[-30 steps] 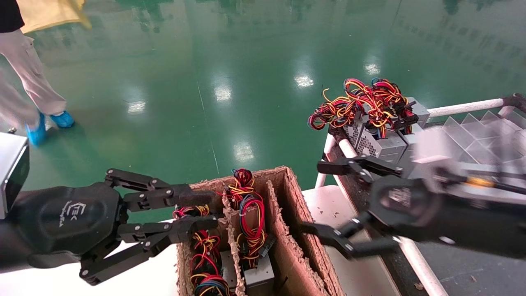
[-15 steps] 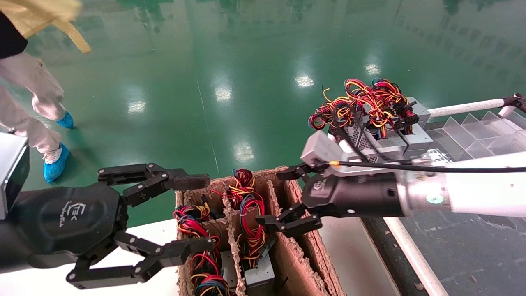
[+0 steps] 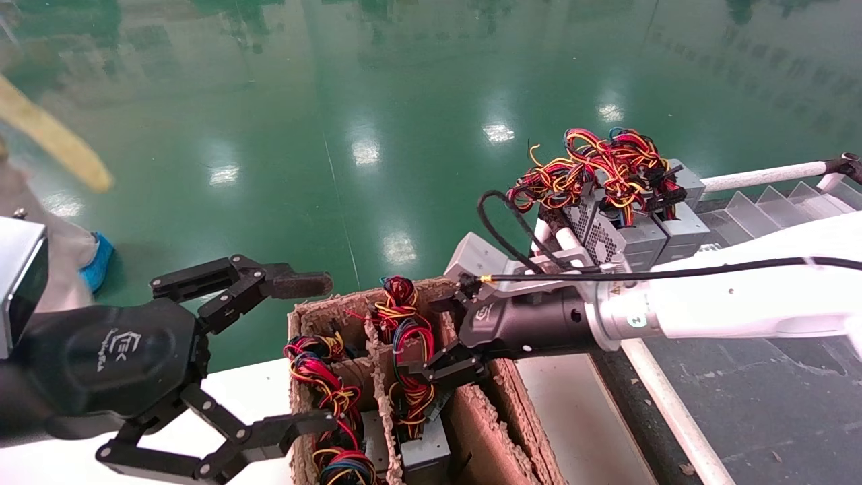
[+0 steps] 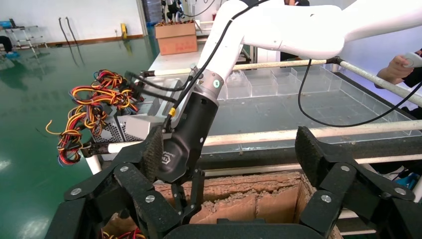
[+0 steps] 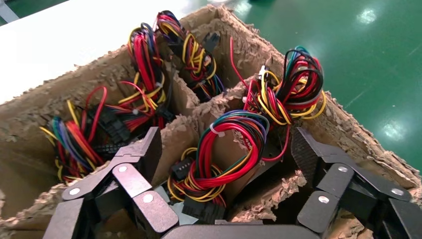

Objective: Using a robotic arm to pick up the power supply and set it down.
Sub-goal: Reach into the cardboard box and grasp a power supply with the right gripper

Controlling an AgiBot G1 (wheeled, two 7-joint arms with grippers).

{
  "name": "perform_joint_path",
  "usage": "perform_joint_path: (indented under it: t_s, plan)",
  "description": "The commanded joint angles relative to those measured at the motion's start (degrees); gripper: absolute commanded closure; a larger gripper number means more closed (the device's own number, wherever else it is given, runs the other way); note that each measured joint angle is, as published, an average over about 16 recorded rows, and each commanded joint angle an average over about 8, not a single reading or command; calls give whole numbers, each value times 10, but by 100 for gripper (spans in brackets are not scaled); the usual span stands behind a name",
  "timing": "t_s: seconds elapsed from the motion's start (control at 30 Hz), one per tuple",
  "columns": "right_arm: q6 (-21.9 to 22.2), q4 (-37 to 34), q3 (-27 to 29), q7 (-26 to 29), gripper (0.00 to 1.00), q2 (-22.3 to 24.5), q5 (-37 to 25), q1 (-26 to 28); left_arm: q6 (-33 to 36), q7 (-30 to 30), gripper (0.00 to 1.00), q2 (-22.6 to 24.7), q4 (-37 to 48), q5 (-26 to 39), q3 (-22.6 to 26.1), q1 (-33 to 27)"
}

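The slot's cardboard sides close in on the metal case of the middle slot's power supply. My right gripper should next grab that power supply by the wire loop standing up on its top [image 3: 415, 343].
A torn cardboard box [image 3: 502, 421] holds power supplies upright in its slots. The middle slot's power supply [image 3: 425, 450] is a grey metal case topped by a looped red, yellow and blue wire bundle [image 5: 229, 149]. My right gripper [image 3: 431, 337] reaches down into that slot from the right. It is open, with a finger on each side of the bundle [image 5: 226, 144] and nothing gripped. My left gripper [image 3: 330, 351] hovers wide open at the box's left end, and between its fingers [image 4: 229, 149] nothing is held.
More power supplies [image 3: 626, 232] with tangled wires stand on the corner of a white-tube rack [image 3: 761, 176] at the right, beside clear dividers [image 3: 774, 202]. Another wire bundle [image 3: 323, 377] fills the box's left slot. The box sits on a white table [image 3: 572, 404].
My right arm swung left from the rack and lowered its open gripper around the middle slot's wire bundle. The left gripper opened wider. The person at the far left walked mostly out of view.
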Motion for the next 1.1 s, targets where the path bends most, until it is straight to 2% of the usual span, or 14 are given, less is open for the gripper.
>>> perform_joint_path:
  t_s: [0.03,0.4,1.1]
  plan:
    - [2,-9,-5,-1,100,-8,-7,3,0,0,0,0,0,0,0,0]
    - [12,-14,-13,-10,100,-18,-23,0,0,0,0,0,0,0,0,0]
    - [19,-9,-6,-19,100,-14,-13,-11,0,0,0,0,0,0,0,0]
